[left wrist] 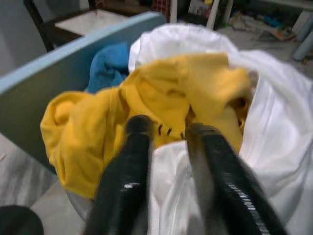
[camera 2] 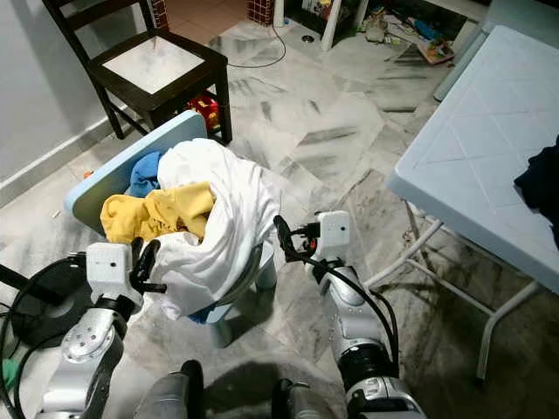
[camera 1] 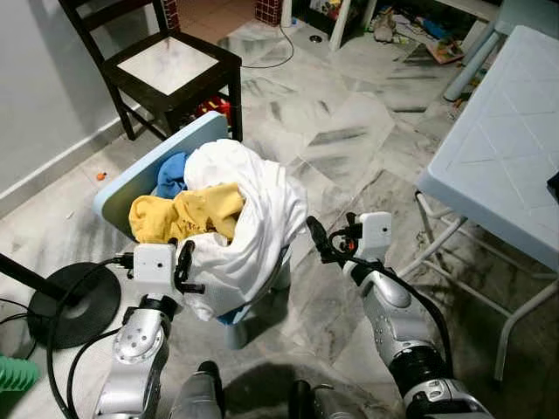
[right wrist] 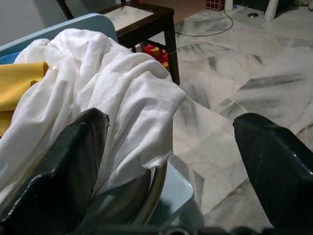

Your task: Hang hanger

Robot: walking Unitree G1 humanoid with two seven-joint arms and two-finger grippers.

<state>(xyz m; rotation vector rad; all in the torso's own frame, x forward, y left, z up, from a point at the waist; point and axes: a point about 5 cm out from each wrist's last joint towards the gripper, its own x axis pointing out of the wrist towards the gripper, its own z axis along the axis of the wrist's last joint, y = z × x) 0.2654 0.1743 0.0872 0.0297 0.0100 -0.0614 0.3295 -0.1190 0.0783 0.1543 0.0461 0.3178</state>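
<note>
I need to grab the white garment with my left gripper next, by its puckered fold (camera 1: pixel 203 260) (left wrist: pixel 173 164) just below the yellow garment, since the rest hangs loose over the heap.
A heap of laundry sits on a small light-blue chair (camera 1: pixel 144 175) right in front of me: a big white cloth (camera 1: pixel 253 209) draped over the top and front, a yellow garment (camera 1: pixel 188 214) and a blue one (camera 1: pixel 172 175) behind it. My left gripper (camera 1: pixel 186 262) is at the heap's near left side. Its black fingers (left wrist: pixel 127 171) stand slightly apart against the white cloth, just below the yellow garment (left wrist: pixel 146 93), and are open. My right gripper (camera 1: pixel 319 237) hovers at the heap's right edge, fingers (right wrist: pixel 68 161) spread wide and open, holding nothing.
A black wooden chair (camera 1: pixel 170 65) stands behind the heap by the wall. A white folding table (camera 1: pixel 507 140) fills the right side, with a dark cloth (camera 2: pixel 541 188) on it. A round black stand base (camera 1: pixel 74 301) with cables lies at my left. Marble floor lies between.
</note>
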